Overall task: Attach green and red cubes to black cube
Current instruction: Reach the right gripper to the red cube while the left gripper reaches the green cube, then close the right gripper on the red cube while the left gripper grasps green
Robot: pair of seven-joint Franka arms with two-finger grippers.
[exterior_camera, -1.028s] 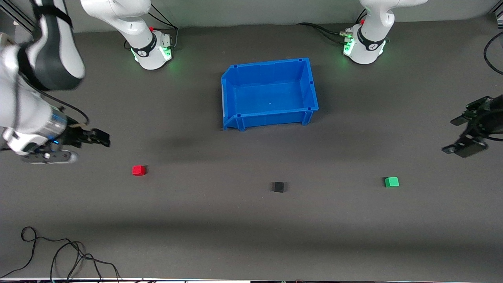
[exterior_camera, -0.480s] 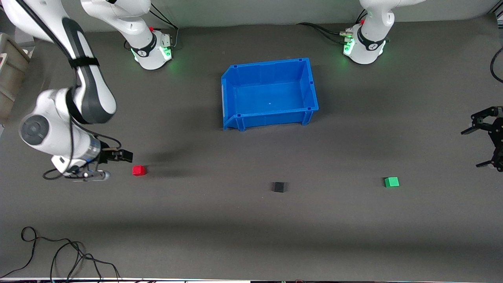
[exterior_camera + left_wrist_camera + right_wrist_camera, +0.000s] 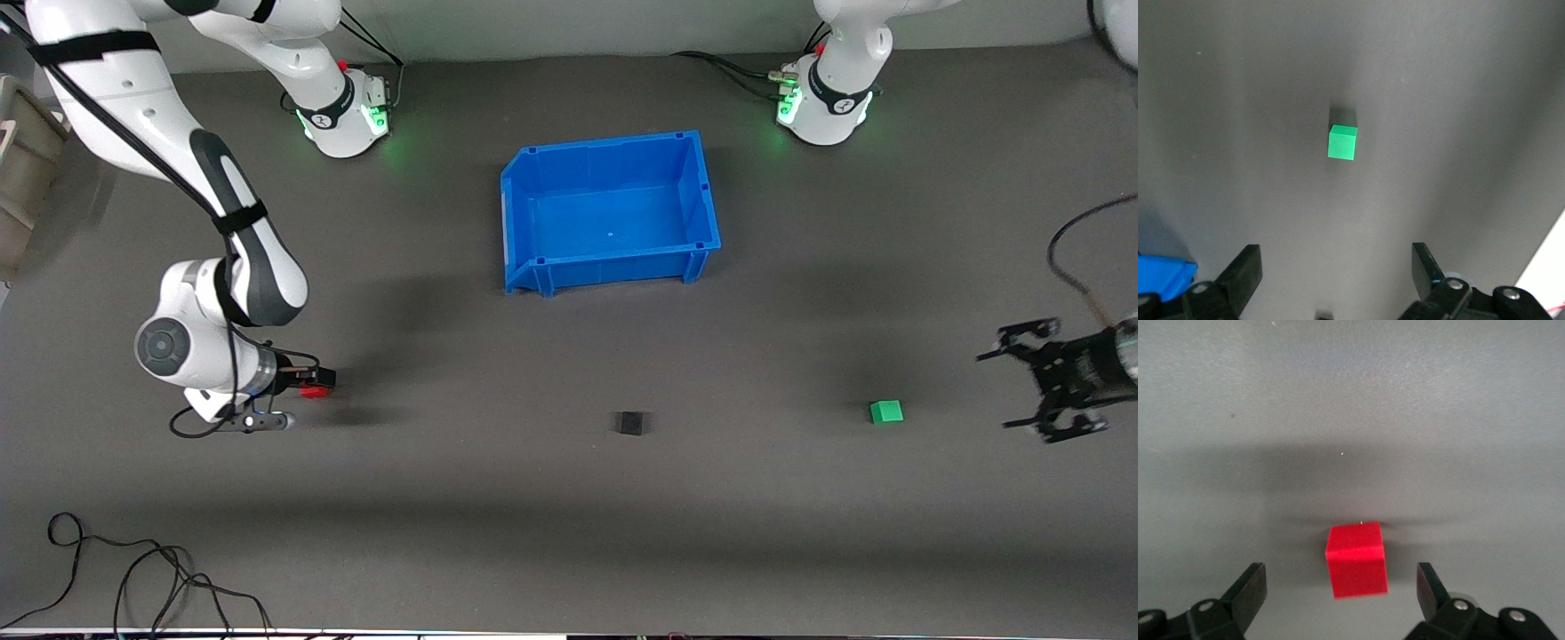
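Note:
It isn't time to close yet: my right gripper's fingers are above the red cube (image 3: 311, 392) (image 3: 1355, 559) and would miss it if I closed now, so I need to lower the gripper to it first.
The red cube (image 3: 311, 392) lies on the dark table toward the right arm's end. My right gripper (image 3: 314, 382) is low over it and open; in the right wrist view the red cube (image 3: 1355, 559) sits between the spread fingers (image 3: 1248, 588), untouched. The black cube (image 3: 630, 423) lies alone mid-table. The green cube (image 3: 886, 411) lies toward the left arm's end. My left gripper (image 3: 997, 391) is open and empty, beside the green cube and apart from it; the left wrist view shows the green cube (image 3: 1342, 142) well ahead of the open gripper (image 3: 1337, 275).
An empty blue bin (image 3: 533, 267) stands farther from the front camera than the cubes; its corner shows in the left wrist view (image 3: 1161, 277). Loose black cables (image 3: 133, 578) lie near the table's front edge at the right arm's end.
My right gripper has swung in and come down over the red cube. My left gripper has moved in toward the green cube. No cube has moved.

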